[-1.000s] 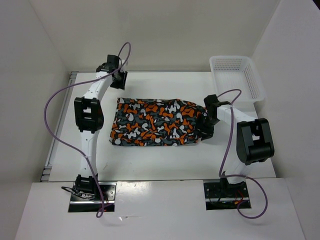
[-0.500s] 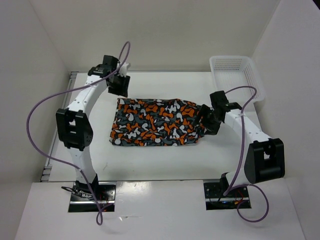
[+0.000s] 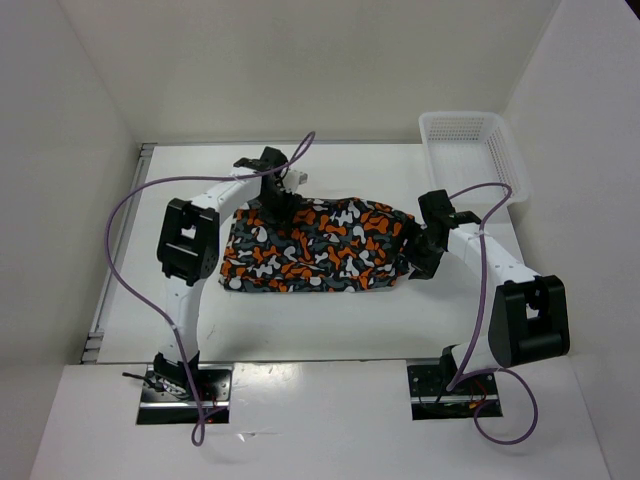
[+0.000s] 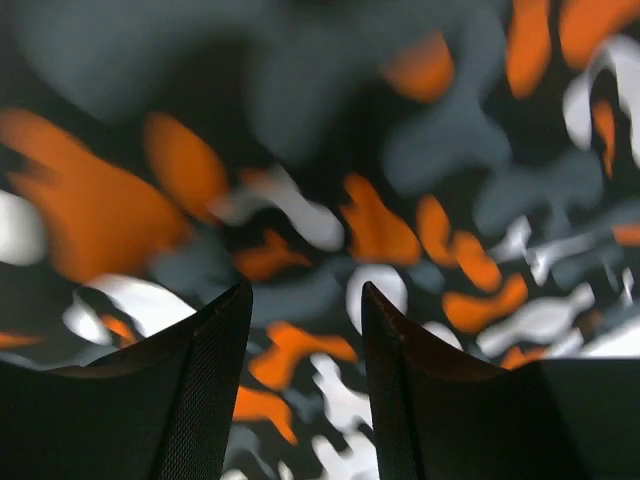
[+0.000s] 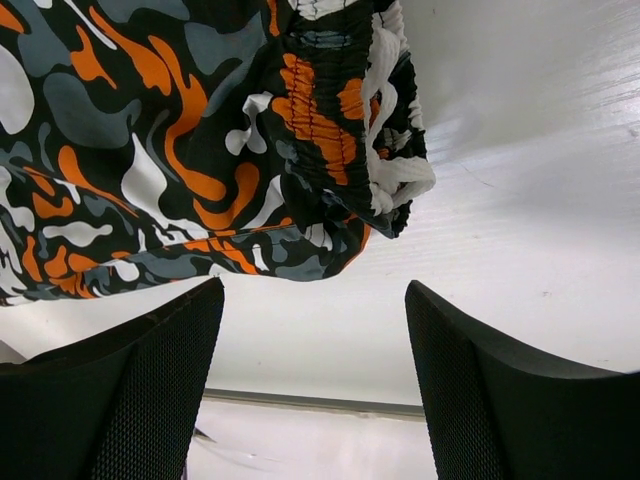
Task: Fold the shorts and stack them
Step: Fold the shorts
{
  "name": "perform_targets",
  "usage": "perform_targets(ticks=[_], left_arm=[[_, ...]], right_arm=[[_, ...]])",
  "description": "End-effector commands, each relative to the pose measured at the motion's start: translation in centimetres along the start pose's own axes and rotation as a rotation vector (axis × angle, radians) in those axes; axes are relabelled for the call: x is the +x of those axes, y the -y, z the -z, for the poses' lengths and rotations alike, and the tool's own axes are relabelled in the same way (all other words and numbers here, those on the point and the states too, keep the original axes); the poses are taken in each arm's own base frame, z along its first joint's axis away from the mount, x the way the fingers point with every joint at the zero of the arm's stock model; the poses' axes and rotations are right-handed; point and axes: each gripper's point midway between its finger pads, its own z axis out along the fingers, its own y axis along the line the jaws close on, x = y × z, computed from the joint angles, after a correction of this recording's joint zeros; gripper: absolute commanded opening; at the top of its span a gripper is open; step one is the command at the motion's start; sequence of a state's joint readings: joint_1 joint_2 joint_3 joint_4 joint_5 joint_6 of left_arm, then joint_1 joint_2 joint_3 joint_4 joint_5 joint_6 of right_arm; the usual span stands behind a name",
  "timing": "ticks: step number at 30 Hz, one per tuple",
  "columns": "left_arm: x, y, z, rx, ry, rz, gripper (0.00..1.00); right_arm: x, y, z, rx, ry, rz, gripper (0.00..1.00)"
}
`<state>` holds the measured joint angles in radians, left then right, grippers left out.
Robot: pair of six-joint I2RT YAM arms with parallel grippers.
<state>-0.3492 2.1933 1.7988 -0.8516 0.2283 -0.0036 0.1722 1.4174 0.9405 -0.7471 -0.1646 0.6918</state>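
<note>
My right gripper grabs the shorts (image 3: 320, 245) by the gathered waistband corner (image 3: 400, 269) next, to fold the waistband end toward the legs.
The shorts (image 3: 320, 245) lie folded flat in a rough rectangle at the middle of the white table (image 3: 330, 315); they are orange, black, grey and white camouflage print. My left gripper (image 3: 275, 208) is low over their back left part, jaws open, with the print filling the left wrist view (image 4: 380, 210) and showing between the fingertips of the gripper (image 4: 305, 290). My right gripper (image 3: 418, 252) is at the shorts' right end, open and empty. In the right wrist view the gathered waistband corner of the shorts (image 5: 330, 130) lies just beyond the open gripper (image 5: 312, 285).
A white mesh basket (image 3: 462, 117) stands at the back right corner of the table. White walls close in the table at the back and both sides. Purple cables loop from both arms.
My left gripper has swung right from the table's back left corner to over the shorts' back left part. My right gripper has stayed at the shorts' right end.
</note>
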Motion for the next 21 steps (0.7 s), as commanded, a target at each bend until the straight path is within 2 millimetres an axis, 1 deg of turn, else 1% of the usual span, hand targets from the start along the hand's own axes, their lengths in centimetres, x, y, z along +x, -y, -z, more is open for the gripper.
perform_targets(ticks=[1,2,3,4,6,7,8,9,10,11,12,13,14,15,16,18,19,20,21], left_arm=[[-6.7,-1.3,2.1,-0.062,0.232,-0.049,0.55],[-7.8,-1.8,2.1,-0.088,0.267,-0.055,0.55],[-8.2,-1.9,2.4,-0.1,0.278,-0.056,0.55],[-9.0,-2.3,2.1,-0.11,0.292,-0.058,0.55],[-9.7,-3.1,2.2,-0.13,0.307,-0.051,0.55],[-10.0,-3.9,1.8,-0.135,0.306,-0.039,0.55],[-11.1,-3.9,2.3,-0.137,0.334,-0.045,0.55],[-11.5,-4.0,2.1,-0.138,0.338,-0.046,0.56],[-11.3,-5.1,1.0,-0.151,0.317,-0.03,0.56],[-11.9,-5.1,1.2,-0.152,0.327,-0.032,0.56],[-12.2,-5.4,0.9,-0.163,0.328,-0.031,0.58],[-12.1,-6.1,0.1,-0.165,0.314,-0.019,0.58],[-12.4,-6.2,0.0,-0.166,0.321,-0.02,0.58],[-13.6,-6.8,0.6,-0.163,0.353,-0.018,0.58],[-13.8,-7.4,0.9,-0.168,0.359,-0.009,0.59],[-14.4,-7.1,1.5,-0.161,0.372,-0.014,0.6],[-14.3,-7.5,1.5,-0.153,0.365,-0.006,0.6],[-14.4,-7.3,2.2,-0.154,0.372,-0.007,0.61],[-14.3,-6.7,3.1,-0.138,0.374,-0.01,0.61]], right_arm=[[-0.7,-0.4,0.4,-0.025,0.047,-0.011,0.78],[-0.7,-0.4,0.4,-0.025,0.047,-0.011,0.78],[-0.7,-0.4,0.4,-0.025,0.047,-0.011,0.78],[-0.7,-0.4,0.4,-0.025,0.047,-0.011,0.78],[-0.7,-0.4,0.4,-0.025,0.047,-0.011,0.78],[-0.7,-0.4,0.4,-0.025,0.047,-0.011,0.78],[-0.8,-0.3,0.4,-0.018,0.053,-0.011,0.78],[-0.6,0.0,0.2,-0.012,0.047,-0.012,0.78],[-0.6,0.0,0.2,-0.012,0.047,-0.012,0.78],[-0.6,0.0,0.2,-0.012,0.047,-0.012,0.78],[-0.6,0.0,0.2,-0.012,0.047,-0.012,0.78],[-0.6,0.0,0.2,-0.012,0.047,-0.012,0.78],[-0.6,0.0,0.2,-0.012,0.047,-0.012,0.78],[-0.7,0.1,0.2,-0.005,0.053,-0.012,0.78],[-0.7,0.1,0.2,-0.005,0.053,-0.012,0.78],[-0.7,-0.1,0.4,-0.012,0.061,-0.021,0.78],[-0.6,0.0,0.4,-0.007,0.054,-0.032,0.78],[-0.7,0.0,0.6,-0.006,0.067,-0.031,0.8],[-0.7,0.0,0.6,-0.007,0.067,-0.048,0.81]])
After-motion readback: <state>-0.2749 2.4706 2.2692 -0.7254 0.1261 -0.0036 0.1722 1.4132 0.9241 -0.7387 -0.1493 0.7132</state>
